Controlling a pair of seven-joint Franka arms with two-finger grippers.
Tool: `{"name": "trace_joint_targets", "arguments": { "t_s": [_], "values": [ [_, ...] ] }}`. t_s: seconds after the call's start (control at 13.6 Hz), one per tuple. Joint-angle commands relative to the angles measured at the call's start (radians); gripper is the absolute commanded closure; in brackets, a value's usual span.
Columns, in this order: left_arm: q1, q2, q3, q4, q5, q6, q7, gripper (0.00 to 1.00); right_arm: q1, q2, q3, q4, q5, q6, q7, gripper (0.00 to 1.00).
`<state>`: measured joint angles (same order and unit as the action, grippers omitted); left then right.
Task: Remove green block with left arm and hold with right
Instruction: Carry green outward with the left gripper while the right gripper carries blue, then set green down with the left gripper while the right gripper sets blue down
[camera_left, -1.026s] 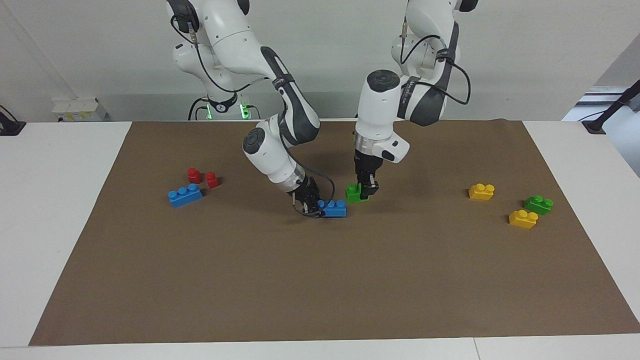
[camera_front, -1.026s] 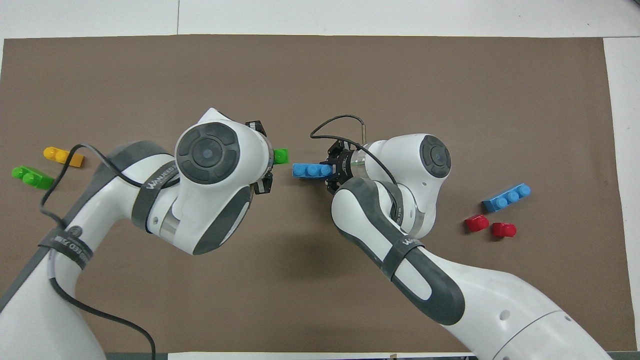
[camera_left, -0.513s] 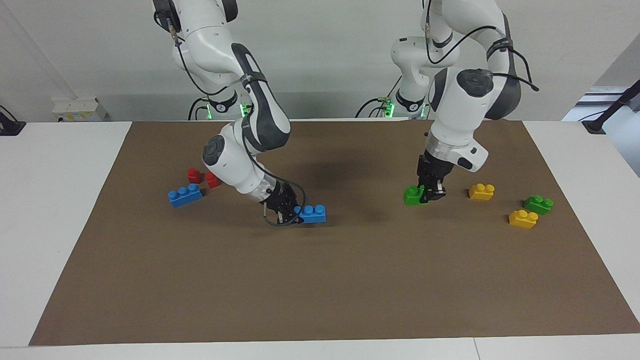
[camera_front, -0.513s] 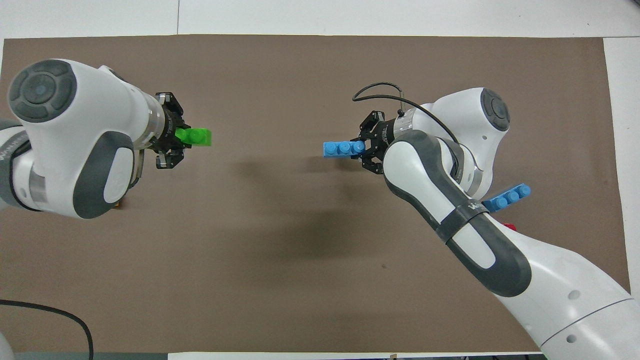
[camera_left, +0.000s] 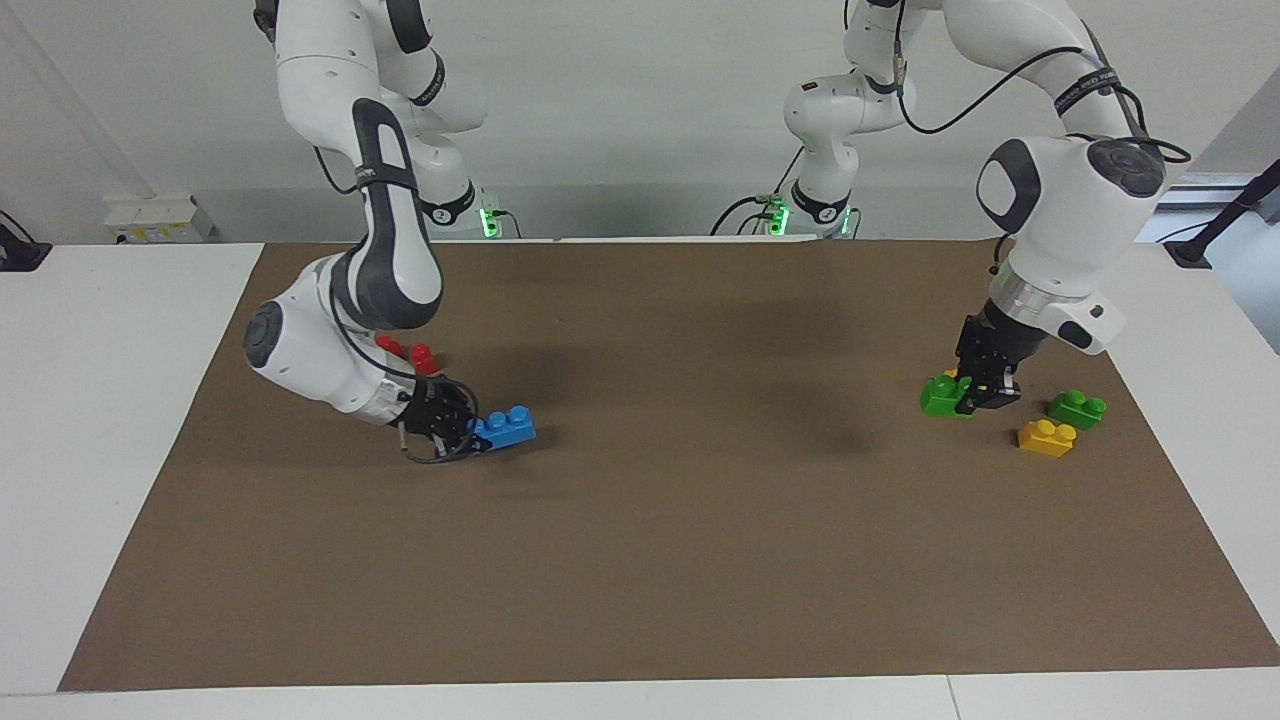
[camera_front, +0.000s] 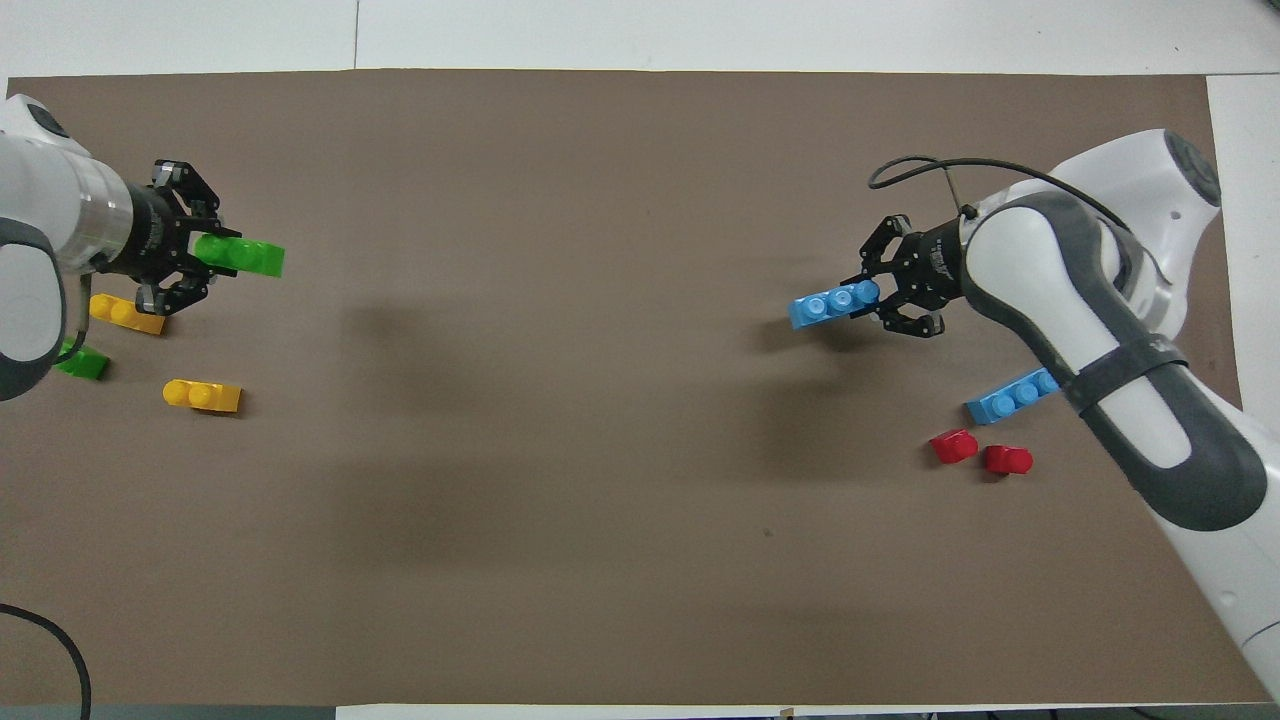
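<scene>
The blue brick (camera_front: 833, 305) is in the air above the brown mat, away from its shadow, so the robot's right gripper should keep hold of the brick and first move it about 11 cm to the robot's right and about 4 cm down, then let go.
My left gripper (camera_left: 977, 397) is shut on one end of the green block (camera_left: 941, 395) and holds it well above the brown mat (camera_left: 700, 520) at the left arm's end, beside the yellow bricks. In the overhead view the green block (camera_front: 245, 256) sticks out from the left gripper (camera_front: 208, 250). My right gripper (camera_left: 462, 428) is shut on a blue three-stud brick (camera_left: 505, 427), low over the mat toward the right arm's end. The overhead view shows this blue brick (camera_front: 833, 303) in the right gripper (camera_front: 882, 294). The two held bricks are far apart.
A twin green block (camera_left: 1077, 408) and two yellow bricks (camera_left: 1046, 437) lie beside the left gripper. Overhead, two yellow bricks (camera_front: 125, 312) (camera_front: 203, 395) show there. A second blue brick (camera_front: 1012, 396) and two red pieces (camera_front: 953, 446) (camera_front: 1008, 459) lie under the right arm.
Both arms have swung apart from the mat's middle. The left gripper carried the green block to the left arm's end; the right gripper carried the blue brick toward the right arm's end.
</scene>
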<state>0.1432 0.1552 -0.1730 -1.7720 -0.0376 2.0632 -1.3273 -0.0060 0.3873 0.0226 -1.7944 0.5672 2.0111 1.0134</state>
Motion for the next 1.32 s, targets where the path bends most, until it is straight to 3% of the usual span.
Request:
{"name": "trace_joint_targets", "arguments": {
  "t_s": [0.0, 0.29, 0.59, 1.25],
  "values": [
    [0.047, 0.052, -0.008, 0.025, -0.024, 0.021, 0.158, 1.0, -0.086, -0.021, 0.013, -0.008, -0.018, -0.061, -0.074, 1.0],
    [0.09, 0.121, -0.006, 0.023, -0.019, 0.093, 0.361, 1.0, -0.143, -0.028, 0.004, -0.042, -0.032, -0.068, -0.075, 1.0],
    [0.087, 0.207, -0.005, 0.025, 0.05, 0.159, 0.37, 1.0, -0.18, -0.028, -0.001, -0.054, -0.058, -0.043, -0.078, 1.0],
    [0.096, 0.297, -0.003, 0.017, 0.035, 0.196, 0.346, 1.0, -0.173, -0.021, 0.002, -0.126, -0.05, 0.078, -0.121, 1.0]
  ]
}}
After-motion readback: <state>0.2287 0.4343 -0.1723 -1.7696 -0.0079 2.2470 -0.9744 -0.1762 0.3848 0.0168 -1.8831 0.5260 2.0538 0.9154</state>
